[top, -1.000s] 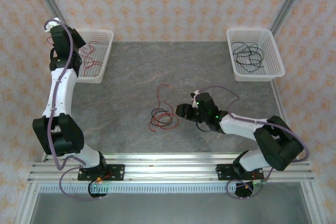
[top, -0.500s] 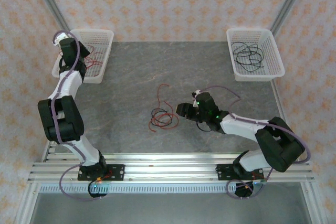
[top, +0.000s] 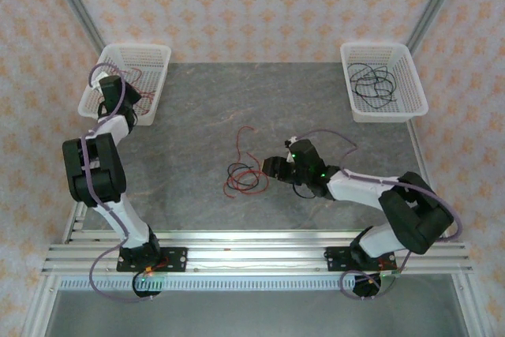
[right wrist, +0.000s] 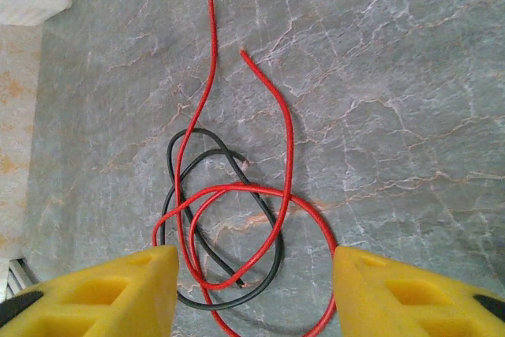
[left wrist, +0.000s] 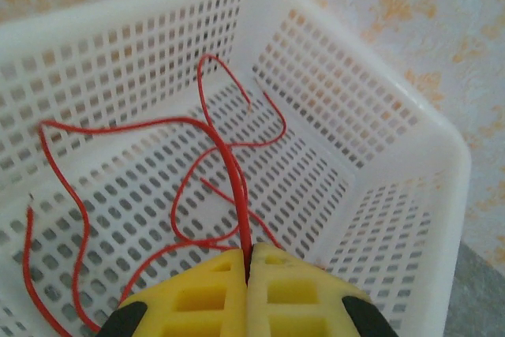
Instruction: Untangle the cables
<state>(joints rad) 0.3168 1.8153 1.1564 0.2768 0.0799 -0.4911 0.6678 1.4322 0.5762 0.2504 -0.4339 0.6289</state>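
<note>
My left gripper opens now, since my fingers pinch the red cable inside the basket's rim over the basket's bottom, and it would fall there.
My left gripper (left wrist: 247,254) is shut on a red cable (left wrist: 229,163) whose loops trail down into the white left basket (left wrist: 442,155). From above, that gripper (top: 129,99) hovers at the near end of this basket (top: 154,53). A tangle of cables (top: 243,175) lies mid-table: one red cable (right wrist: 288,140) looped through one black cable (right wrist: 201,133). My right gripper (top: 272,168) hangs just right of the tangle. Seen from the wrist, it (right wrist: 254,262) is open, its yellow fingers (right wrist: 134,290) straddling the loops without touching them.
A second white basket (top: 418,84) at the back right holds black cables (top: 372,83). Patterned walls close the table on three sides. An aluminium rail (top: 252,254) runs along the near edge by the arm bases.
The left arm has folded down and drawn its gripper from the basket's far left toward its near end, still holding the red cable. The right arm has hardly moved.
</note>
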